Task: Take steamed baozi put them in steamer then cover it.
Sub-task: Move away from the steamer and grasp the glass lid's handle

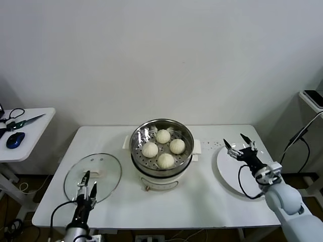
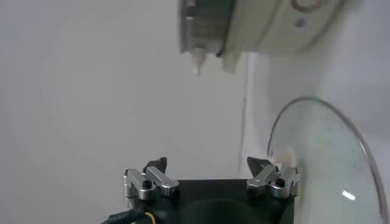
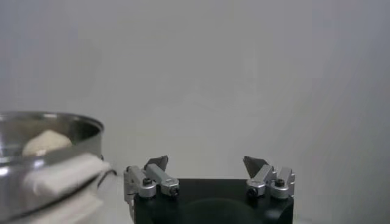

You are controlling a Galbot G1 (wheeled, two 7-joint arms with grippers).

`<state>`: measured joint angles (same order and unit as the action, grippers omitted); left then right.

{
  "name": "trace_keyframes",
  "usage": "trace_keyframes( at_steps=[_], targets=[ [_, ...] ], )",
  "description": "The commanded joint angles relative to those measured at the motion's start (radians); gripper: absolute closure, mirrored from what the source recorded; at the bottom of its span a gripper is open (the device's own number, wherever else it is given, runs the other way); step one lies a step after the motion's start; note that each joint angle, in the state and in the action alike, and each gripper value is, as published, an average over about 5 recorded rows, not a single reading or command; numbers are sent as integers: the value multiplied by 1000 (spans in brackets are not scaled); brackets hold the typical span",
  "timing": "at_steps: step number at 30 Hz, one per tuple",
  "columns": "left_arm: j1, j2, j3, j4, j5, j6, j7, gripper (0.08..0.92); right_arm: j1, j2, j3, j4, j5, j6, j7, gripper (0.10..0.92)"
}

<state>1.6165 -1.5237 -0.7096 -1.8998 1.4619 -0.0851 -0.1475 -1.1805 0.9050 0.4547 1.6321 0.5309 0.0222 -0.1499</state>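
Next, my left gripper grabs the cover by its narrow raised handle [image 1: 92, 173] to cover the steamer, since the wide glass disc [image 1: 109, 174] is too broad for the fingers.
Four cream-white baozi [image 1: 163, 136] lie in the shiny steel steamer [image 1: 161, 132], which sits on its cream-white cooker base in the middle of the table. The glass cover [image 1: 101, 171] lies flat on the table to the steamer's left, handle up. My left gripper [image 1: 89, 181] is open and empty over the cover's near edge. In the left wrist view the gripper [image 2: 207, 163] has the cover [image 2: 323, 164] beside it and the cooker base [image 2: 262, 24] beyond. My right gripper [image 1: 235, 141] is open and empty above the white plate, right of the steamer. The right wrist view shows the gripper [image 3: 206, 161], the steamer [image 3: 55, 125] and one baozi [image 3: 44, 141].
A flat white plate [image 1: 229, 176] lies at the table's right end under the right gripper. A side table at the left holds a blue mouse [image 1: 15, 139] and scissors [image 1: 25, 121]. A shelf with a black device [image 1: 315, 96] stands at the far right.
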Motion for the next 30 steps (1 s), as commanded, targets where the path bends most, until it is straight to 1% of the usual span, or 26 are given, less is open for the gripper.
trace_keyframes(
  at_steps=[1, 8, 14, 30],
  targets=[
    [-230, 42, -11, 271, 233, -14, -7, 177, -153, 47, 116, 1, -119, -6, -15, 203],
    [-323, 47, -38, 370, 217, 2, 1, 177, -155, 70, 113, -7, -154, -4, -16, 203],
    [-373, 72, -48, 431, 201, 10, 2, 177, -153, 84, 110, -11, -173, -1, -17, 203],
    [-427, 96, -34, 488, 149, 17, -2, 177, -154, 111, 106, -33, -215, 22, -36, 203]
  ],
)
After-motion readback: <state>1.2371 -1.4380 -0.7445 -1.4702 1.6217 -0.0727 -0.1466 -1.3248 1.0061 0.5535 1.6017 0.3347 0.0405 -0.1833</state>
